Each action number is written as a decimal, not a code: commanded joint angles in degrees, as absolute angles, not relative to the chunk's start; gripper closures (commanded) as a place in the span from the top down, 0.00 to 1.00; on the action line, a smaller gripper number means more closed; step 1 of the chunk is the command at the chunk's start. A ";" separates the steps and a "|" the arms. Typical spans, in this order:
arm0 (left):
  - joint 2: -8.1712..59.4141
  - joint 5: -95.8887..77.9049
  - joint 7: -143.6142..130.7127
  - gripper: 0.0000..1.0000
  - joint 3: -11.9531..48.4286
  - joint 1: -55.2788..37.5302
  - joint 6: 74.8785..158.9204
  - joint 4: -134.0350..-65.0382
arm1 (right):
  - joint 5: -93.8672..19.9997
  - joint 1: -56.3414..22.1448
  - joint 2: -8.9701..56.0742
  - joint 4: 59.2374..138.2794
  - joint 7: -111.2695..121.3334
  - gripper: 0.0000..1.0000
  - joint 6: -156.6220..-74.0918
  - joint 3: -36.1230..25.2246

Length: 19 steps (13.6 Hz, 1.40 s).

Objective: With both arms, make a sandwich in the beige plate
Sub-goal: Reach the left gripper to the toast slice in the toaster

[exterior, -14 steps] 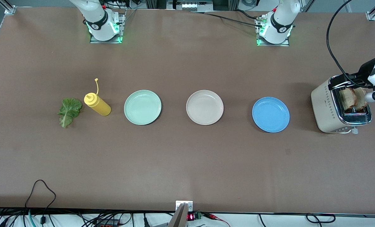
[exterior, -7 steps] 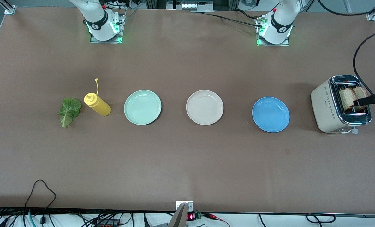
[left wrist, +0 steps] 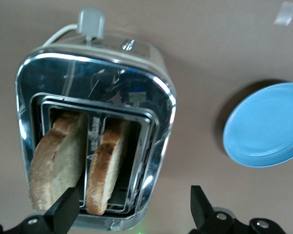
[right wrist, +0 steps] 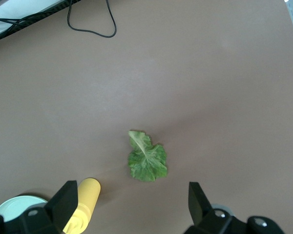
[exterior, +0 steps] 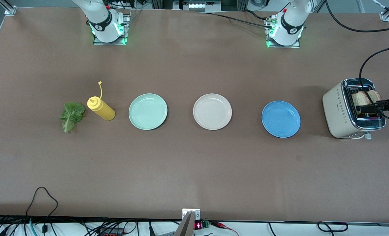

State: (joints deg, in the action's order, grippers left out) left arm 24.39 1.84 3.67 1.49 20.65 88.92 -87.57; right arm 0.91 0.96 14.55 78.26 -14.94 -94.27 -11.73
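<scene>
The left gripper's fingers are above the bread slice (left wrist: 106, 165) in the toaster and would miss the slice if they closed now. The left gripper should go down first, then close on the slice.
The beige plate (exterior: 212, 111) lies empty in the middle of the table, between a mint-green plate (exterior: 148, 111) and a blue plate (exterior: 281, 119). Two bread slices (exterior: 361, 99) stand in the slots of a beige toaster (exterior: 340, 113) at the left arm's end; the left wrist view shows them (left wrist: 56, 161) too. My left gripper (exterior: 374, 105) hangs open just over the toaster (left wrist: 95, 78), its jaws (left wrist: 134, 214) wide apart. A green lettuce leaf (exterior: 71, 115) lies at the right arm's end. My right gripper (right wrist: 132, 204) is open, high over the leaf (right wrist: 146, 158), only its tip showing at the left edge of the front view.
A yellow squeeze bottle (exterior: 101, 109) lies between the lettuce and the mint-green plate; it also shows in the right wrist view (right wrist: 85, 200). The blue plate (left wrist: 266, 126) lies beside the toaster. Black cables hang over the toaster's end of the table.
The left arm has swung out past the table's end and come down, so its open fingers now sit over the toaster's slots. The bread, plates and lettuce have not moved.
</scene>
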 commanded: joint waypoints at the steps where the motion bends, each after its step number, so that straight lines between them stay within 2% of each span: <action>1: 25.13 3.34 5.71 1.00 2.11 21.71 87.63 -87.45 | 1.23 0.88 14.94 77.78 -15.64 1.00 -94.75 -11.16; 7: 25.14 4.39 9.75 0.98 2.11 22.76 87.63 -89.74 | 1.67 -1.66 15.73 77.78 -15.47 1.00 -94.75 -11.07; 8: 25.14 4.39 9.76 0.90 2.11 22.85 87.54 -90.00 | 1.67 -2.28 15.99 77.87 -15.47 1.00 -94.75 -11.07; 11: 25.49 4.39 9.76 0.59 2.20 22.85 87.54 -90.70 | 1.76 -4.56 16.78 78.05 -15.29 1.00 -94.48 -11.07; 14: 26.10 4.39 9.76 0.42 2.11 22.85 87.54 -90.62 | 1.50 -6.50 17.23 78.05 -15.38 1.00 -94.66 -11.07; 18: 25.84 4.31 9.84 0.04 2.20 22.85 86.93 -89.83 | 1.67 -9.84 16.26 77.78 -14.77 1.00 -93.87 -11.08; 19: 25.75 4.31 10.28 0.01 2.20 22.94 86.23 -89.13 | 1.32 -9.93 16.09 77.78 -14.85 1.00 -93.95 -10.99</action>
